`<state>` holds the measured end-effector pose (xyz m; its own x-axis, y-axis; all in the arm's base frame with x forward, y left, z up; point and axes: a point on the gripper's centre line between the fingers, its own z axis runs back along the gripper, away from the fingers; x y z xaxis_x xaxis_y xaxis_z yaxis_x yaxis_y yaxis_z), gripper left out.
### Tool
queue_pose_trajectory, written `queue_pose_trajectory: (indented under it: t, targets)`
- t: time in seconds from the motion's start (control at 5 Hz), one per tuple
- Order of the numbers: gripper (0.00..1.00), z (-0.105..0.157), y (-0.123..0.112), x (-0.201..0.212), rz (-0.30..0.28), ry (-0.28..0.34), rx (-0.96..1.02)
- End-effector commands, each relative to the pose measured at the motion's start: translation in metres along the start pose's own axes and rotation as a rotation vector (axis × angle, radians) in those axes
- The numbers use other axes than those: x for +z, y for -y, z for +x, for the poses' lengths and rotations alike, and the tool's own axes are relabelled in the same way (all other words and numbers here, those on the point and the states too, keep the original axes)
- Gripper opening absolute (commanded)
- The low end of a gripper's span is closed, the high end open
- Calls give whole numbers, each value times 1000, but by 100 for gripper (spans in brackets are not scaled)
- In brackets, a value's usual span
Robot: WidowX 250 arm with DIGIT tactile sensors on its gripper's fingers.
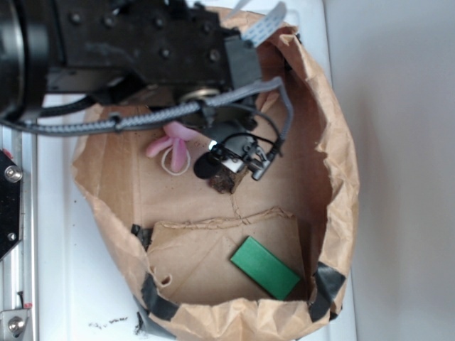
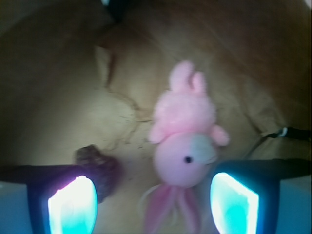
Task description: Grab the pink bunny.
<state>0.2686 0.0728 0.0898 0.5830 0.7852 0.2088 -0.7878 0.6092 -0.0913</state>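
My gripper's fingers are above the bunny's head point(image 2: 181, 160) in the wrist view, and brown paper point(image 2: 127, 183) shows between them. It isn't time to close on the pink bunny yet, so my gripper should first go lower.
The pink bunny point(image 2: 184, 139) lies on the floor of a brown paper bag point(image 1: 334, 163), ears pointing towards the lower edge of the wrist view. My gripper point(image 2: 153, 204) hangs open over it. The bunny's head and ears sit between the two glowing pads point(image 2: 73, 204), closer to the right one, and no pad touches it. In the exterior view the gripper point(image 1: 213, 153) reaches into the bag from the upper left. It covers most of the bunny point(image 1: 170, 142), leaving only pink ears and a white ring showing.
A brown lumpy object point(image 2: 100, 168) rests just beside the left finger, and shows below the gripper in the exterior view point(image 1: 224, 183). A flat green block point(image 1: 264, 268) lies at the bag's near end. The bag's crumpled walls enclose everything.
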Motion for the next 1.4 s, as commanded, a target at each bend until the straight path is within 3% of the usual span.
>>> queue_pose_trajectory:
  t: [0.0,0.4,0.8,1.0,1.2]
  targets:
    - [100,2,-25,4,9,89,36]
    - [100,1,-25,-7,25,104,43]
    - [100,-14,-19,-20,30,66,42]
    - [100,-12,-5,-39,59,99,12]
    - [100,-24,-12,-40,67,113,-22]
